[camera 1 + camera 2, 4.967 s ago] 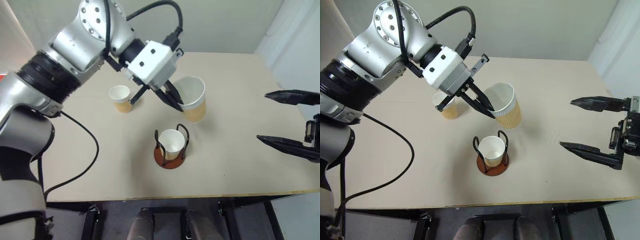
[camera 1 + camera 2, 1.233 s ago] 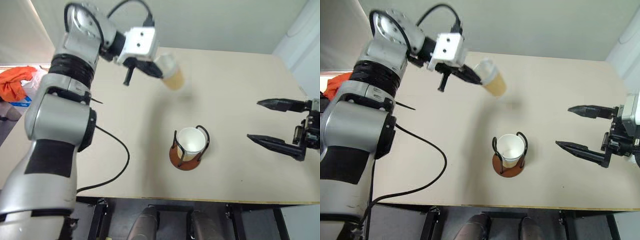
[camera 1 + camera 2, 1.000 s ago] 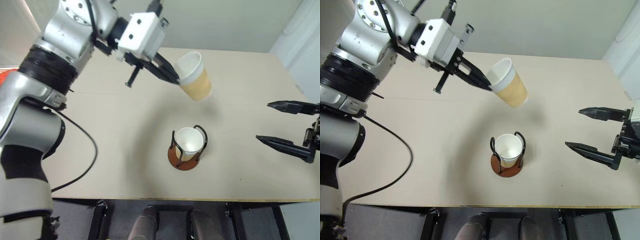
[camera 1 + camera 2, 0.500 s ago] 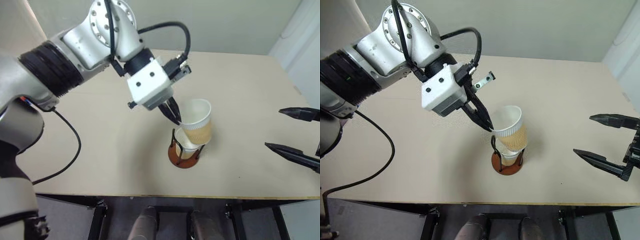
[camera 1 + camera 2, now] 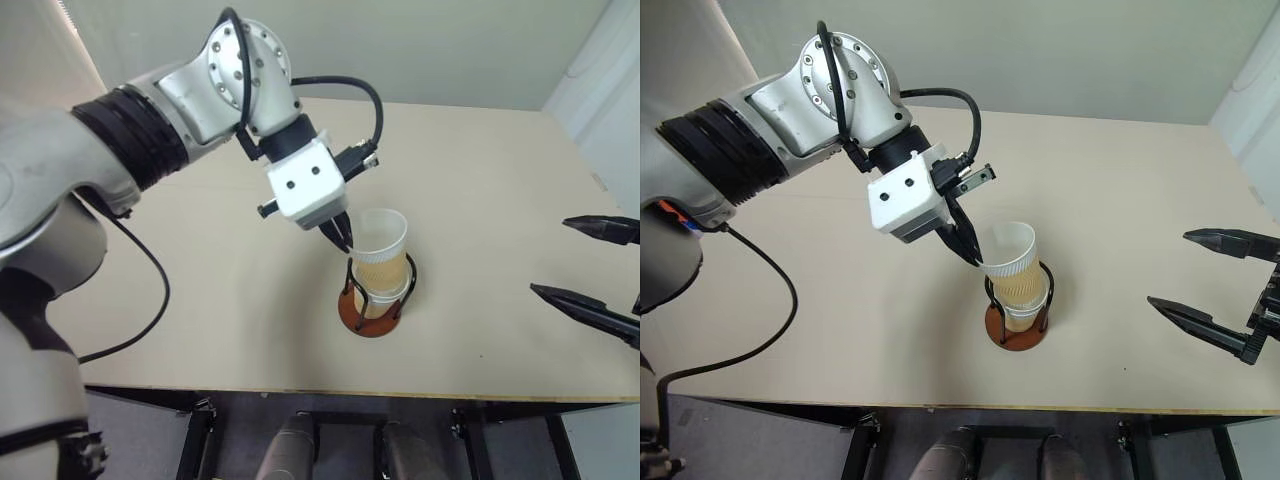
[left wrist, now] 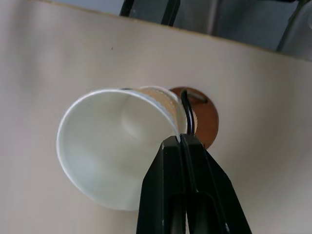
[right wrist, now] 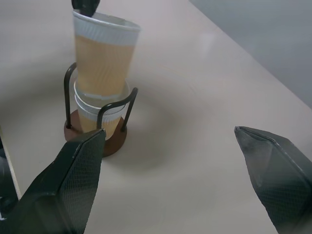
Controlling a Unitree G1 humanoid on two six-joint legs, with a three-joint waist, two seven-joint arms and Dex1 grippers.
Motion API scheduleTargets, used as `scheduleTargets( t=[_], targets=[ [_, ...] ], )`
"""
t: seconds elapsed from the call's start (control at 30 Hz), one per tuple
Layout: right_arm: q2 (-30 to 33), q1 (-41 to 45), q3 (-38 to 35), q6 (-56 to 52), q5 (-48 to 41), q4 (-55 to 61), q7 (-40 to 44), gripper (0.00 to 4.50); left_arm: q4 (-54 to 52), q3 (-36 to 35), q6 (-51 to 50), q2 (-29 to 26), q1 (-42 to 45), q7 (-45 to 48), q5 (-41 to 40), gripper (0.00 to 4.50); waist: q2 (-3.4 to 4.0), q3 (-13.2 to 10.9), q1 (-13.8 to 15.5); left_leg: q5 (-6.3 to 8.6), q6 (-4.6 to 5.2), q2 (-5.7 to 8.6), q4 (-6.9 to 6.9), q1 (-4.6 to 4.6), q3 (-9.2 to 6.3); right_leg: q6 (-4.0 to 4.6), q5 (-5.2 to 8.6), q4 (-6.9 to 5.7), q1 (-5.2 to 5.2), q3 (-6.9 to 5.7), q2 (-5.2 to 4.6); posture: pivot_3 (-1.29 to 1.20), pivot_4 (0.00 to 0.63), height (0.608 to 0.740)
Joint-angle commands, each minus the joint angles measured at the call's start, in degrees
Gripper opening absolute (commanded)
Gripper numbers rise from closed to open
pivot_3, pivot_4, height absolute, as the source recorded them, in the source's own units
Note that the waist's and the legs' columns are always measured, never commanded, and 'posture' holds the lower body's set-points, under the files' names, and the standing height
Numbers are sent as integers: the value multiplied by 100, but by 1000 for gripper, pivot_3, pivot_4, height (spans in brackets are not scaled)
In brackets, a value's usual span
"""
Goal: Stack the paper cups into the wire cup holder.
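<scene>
The held cup's bottom is inside the lower cup's rim, so my left gripper should open now.
My left gripper [image 5: 345, 240] is shut on the white rim of a pale tan paper cup [image 5: 385, 258]. That cup stands nearly upright, its bottom nested into a second paper cup [image 7: 92, 114] that sits in the wire cup holder [image 5: 352, 318]. The holder has a reddish-brown disc base [image 6: 207, 117] and black wire hoops rising around the lower cup. In the left wrist view the closed fingers [image 6: 183, 151] pinch the cup's wall, and its white inside [image 6: 107, 156] faces the camera. At the table's right side my right gripper [image 5: 549, 256] is open and holds nothing, well apart from the holder.
The holder stands near the front edge of a pale wooden table [image 5: 480, 170]. A black cable [image 5: 130, 320] from my left arm loops over the table's left part. Bare tabletop lies between the holder and my right gripper.
My left gripper has brought the cup from above the far middle of the table down over the holder, turned it upright and lowered it into the cup there. The right gripper has moved a little to the right.
</scene>
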State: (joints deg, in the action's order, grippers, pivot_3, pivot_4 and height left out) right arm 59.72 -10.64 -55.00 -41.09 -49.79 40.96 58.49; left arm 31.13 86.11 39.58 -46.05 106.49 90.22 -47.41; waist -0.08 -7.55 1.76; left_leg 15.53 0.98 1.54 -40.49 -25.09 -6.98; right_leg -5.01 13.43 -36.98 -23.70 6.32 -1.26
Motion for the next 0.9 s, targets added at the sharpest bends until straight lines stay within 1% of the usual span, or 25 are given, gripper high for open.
scheduleTargets(
  t=[0.03, 0.17, 0.33, 0.37, 0.4, 0.43, 0.6, 0.77, 0.83, 0.9],
  targets=[
    [-4, 10, -204, 13, -60, 114, -92, 4500, 286, -281, 122, 81, 51, 228, 43, 16, 0, 0, 0, 0, 0, 0, 0, 0, 0, 0, 0, 0, 0, 0, 0, 0, 150, 740],
    [-15, 5, -215, 25, -64, 116, -118, 4500, 270, -179, 198, 78, 35, 228, 89, 16, 0, 0, 2, 0, -1, 1, 5, -1, 3, 0, 0, 2, -2, -2, 2, 0, 150, 740],
    [-16, 9, -216, 39, -73, 110, -124, 4500, 144, -233, -190, 100, 19, 228, 8, 16, 0, 0, 7, -1, -3, 1, 10, -2, 2, 0, 0, 4, -3, -2, 1, 0, 150, 740],
    [-15, 12, -209, 39, -76, 112, -128, 4500, 115, -218, -213, 85, 23, 228, -5, 379, 0, 0, 6, -1, -4, 1, 9, -2, 2, 0, 0, 4, -3, -2, 2, 0, 150, 740],
    [-14, 14, -198, 42, -74, 112, -131, 4500, 80, -214, -222, 71, 19, 228, -8, 520, 0, 0, 8, -2, -4, 2, 10, -2, 3, 0, 0, 4, -4, -3, 2, 0, 150, 740],
    [-13, 17, -190, 44, -73, 109, -133, 4500, 56, -215, -219, 62, 13, 228, 0, 839, 0, 0, 7, -2, -5, 1, 10, -2, 1, 0, 0, 4, -4, -1, 1, 0, 150, 740],
    [9, 70, -88, 86, -57, 63, -147, 4500, 131, -328, -254, 106, -16, 228, 57, 2665, 0, 0, 9, -2, -5, 1, 11, -2, 2, 0, 0, 4, -4, -1, 2, 0, 150, 740],
    [107, 373, 393, 275, -3, -187, -105, 4500, 287, -822, -477, 223, -236, 228, 252, 4470, 0, 0, 3, -3, -6, 1, 8, 0, 2, -1, -1, 3, -3, 1, 1, 0, 150, 740],
    [210, 664, 779, 410, 26, -395, -46, 4500, 375, -1178, -588, 198, -446, 228, 461, 4493, 2, 1, -7, -4, -8, 1, 8, 0, 2, -4, -2, 2, -4, 2, 0, 0, 150, 740],
    [309, 1077, 1314, 603, 108, -696, 29, 4500, 345, -1727, -1132, 36, -798, 228, 471, 4493, 8, 5, -27, -7, -12, 1, 9, 1, 2, -6, -3, -1, -5, 3, 1, 0, 150, 740]
  ],
)
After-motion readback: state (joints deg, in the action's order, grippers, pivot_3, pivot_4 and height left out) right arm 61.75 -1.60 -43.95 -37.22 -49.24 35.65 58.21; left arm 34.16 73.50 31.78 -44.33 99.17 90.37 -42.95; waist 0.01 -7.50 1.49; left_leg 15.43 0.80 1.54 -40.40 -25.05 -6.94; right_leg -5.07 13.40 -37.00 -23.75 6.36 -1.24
